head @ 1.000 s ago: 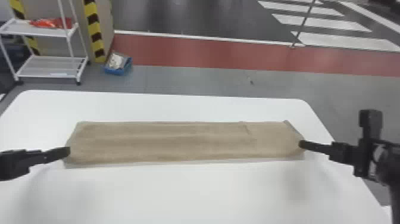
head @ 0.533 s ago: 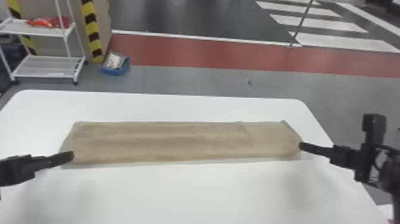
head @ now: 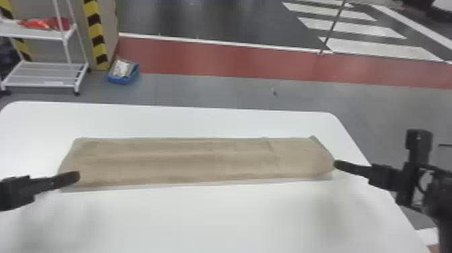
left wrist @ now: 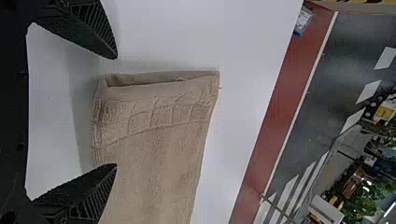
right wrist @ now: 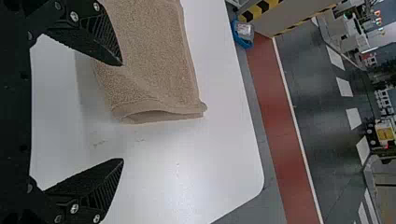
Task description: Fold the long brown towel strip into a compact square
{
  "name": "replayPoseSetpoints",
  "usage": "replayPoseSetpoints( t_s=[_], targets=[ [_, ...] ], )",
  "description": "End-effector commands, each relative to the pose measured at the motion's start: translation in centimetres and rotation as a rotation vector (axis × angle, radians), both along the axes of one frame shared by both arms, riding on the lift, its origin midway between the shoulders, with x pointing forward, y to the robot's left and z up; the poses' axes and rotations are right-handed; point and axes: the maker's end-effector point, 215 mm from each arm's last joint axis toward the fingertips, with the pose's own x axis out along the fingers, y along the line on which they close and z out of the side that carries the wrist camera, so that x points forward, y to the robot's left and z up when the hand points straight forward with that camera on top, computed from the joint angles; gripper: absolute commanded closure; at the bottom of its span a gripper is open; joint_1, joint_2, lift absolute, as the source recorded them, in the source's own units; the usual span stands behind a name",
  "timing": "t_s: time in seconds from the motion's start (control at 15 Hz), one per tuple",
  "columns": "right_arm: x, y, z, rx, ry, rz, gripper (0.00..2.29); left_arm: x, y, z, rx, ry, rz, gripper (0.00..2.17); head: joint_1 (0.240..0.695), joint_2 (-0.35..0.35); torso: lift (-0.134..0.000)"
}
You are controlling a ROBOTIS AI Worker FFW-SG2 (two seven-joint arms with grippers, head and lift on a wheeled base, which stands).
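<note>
I will next grab the layered end (head: pixel 72 165) of the brown towel strip (head: pixel 188 161) with my left gripper to tug the strip a little to the left, as its hem gapes up there while the towel strip lies flat.
The long brown towel strip (head: pixel 188 161) lies flat across the white table, its ends at left and right. At its left end is my left gripper (head: pixel 75 176), overlapping the towel's near corner. My right gripper (head: pixel 338 164) is at the right end's tip. In the left wrist view, the left gripper (left wrist: pixel 116 111) stands open, with the towel's layered end (left wrist: pixel 159 107) beyond and partly between its fingers. The right wrist view has the right gripper (right wrist: pixel 123 112) open too, one finger over the edge of the towel (right wrist: pixel 154 60), whose end shows a folded, slightly gaping hem.
Around the towel runs the white table (head: pixel 201 222), with its rounded far right corner beyond the strip. On the floor behind are a white shelf rack (head: pixel 43 75), a blue bin (head: pixel 122 72) and a striped post (head: pixel 96 37).
My left gripper has shifted slightly right, now overlapping the towel's near left corner. The right gripper is nearly where it was, and the towel keeps its shape.
</note>
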Motion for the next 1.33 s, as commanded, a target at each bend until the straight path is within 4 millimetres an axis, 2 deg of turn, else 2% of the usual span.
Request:
replayPoseSetpoints(
  t_s=[0.0,0.2,0.8,0.87,1.0,1.07,1.27],
  targets=[
    [0.1,0.0,0.1,0.0,-0.003,0.001,0.18,-0.1,0.0,0.0,-0.009,0.004,0.004,0.06,0.695,-0.22,-0.124],
    [0.2,0.0,0.2,-0.002,-0.004,0.0,0.18,-1.5,-0.5,-1.2,-0.013,0.105,-0.004,0.06,0.695,-0.222,-0.124],
    [0.1,-0.3,0.4,-0.002,-0.007,-0.001,0.18,-0.2,-1.4,-0.4,-0.022,0.043,0.005,0.1,0.695,-0.233,-0.124],
    [0.1,-0.4,0.4,-0.004,-0.007,-0.002,0.18,-0.2,-1.5,-0.3,-0.021,0.04,0.003,0.23,0.695,-0.235,-0.124],
    [0.2,-0.5,0.6,-0.007,-0.011,-0.002,0.18,-0.2,-1.8,-0.4,-0.029,0.039,0.001,0.3,0.695,-0.238,-0.124],
    [0.3,-0.5,0.8,-0.006,-0.014,0.0,0.18,-0.1,-2.0,-0.3,-0.031,0.036,0.003,0.43,0.695,-0.24,-0.124],
    [0.4,-0.6,0.8,-0.007,-0.014,-0.003,0.18,0.0,-1.6,-0.4,-0.018,0.038,0.016,1.09,0.695,-0.244,-0.124]
  ],
)
